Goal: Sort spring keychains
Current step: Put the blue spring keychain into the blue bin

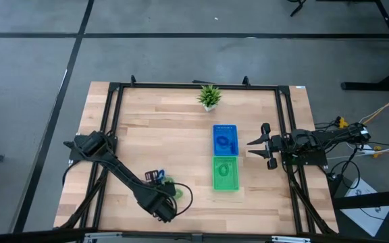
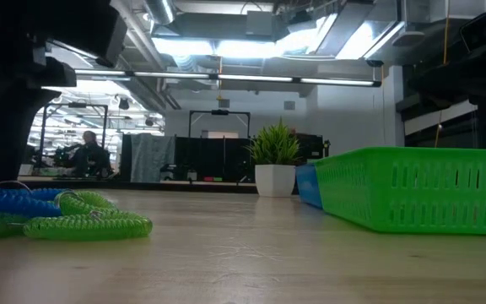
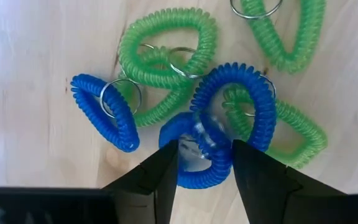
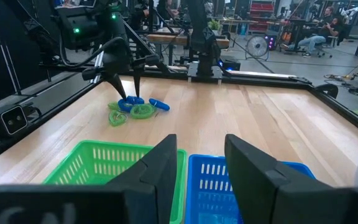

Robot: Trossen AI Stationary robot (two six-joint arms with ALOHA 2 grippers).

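Next, my left gripper grabs the blue keychain by its coil (image 3: 197,142) beside the metal ring to sort it into the blue tray.
Several spring keychains, blue and light green coils with metal rings, lie in a heap (image 1: 162,181) on the wood near the table's near left. My left gripper (image 3: 204,155) points down over the heap, open, its fingers on either side of one blue keychain (image 3: 197,168). Other blue coils (image 3: 104,112) and green coils (image 3: 166,56) lie around it. The right wrist view shows the left gripper (image 4: 129,94) from afar, its tips down at the heap. My right gripper (image 1: 267,145) waits open and level at the table's right, beside the trays. My left gripper comes from above, pointing down, with a loop of the blue keychain (image 3: 194,177) filling the gap between its two fingers. The keychain lies flat on the table among the others. Whether the fingers touch the coil, I cannot tell.
A blue tray (image 1: 216,139) and a green tray (image 1: 215,173) stand side by side right of centre, each with a coil inside. A small potted plant (image 1: 209,96) stands at the far edge. Bare wood lies between the heap and the trays.
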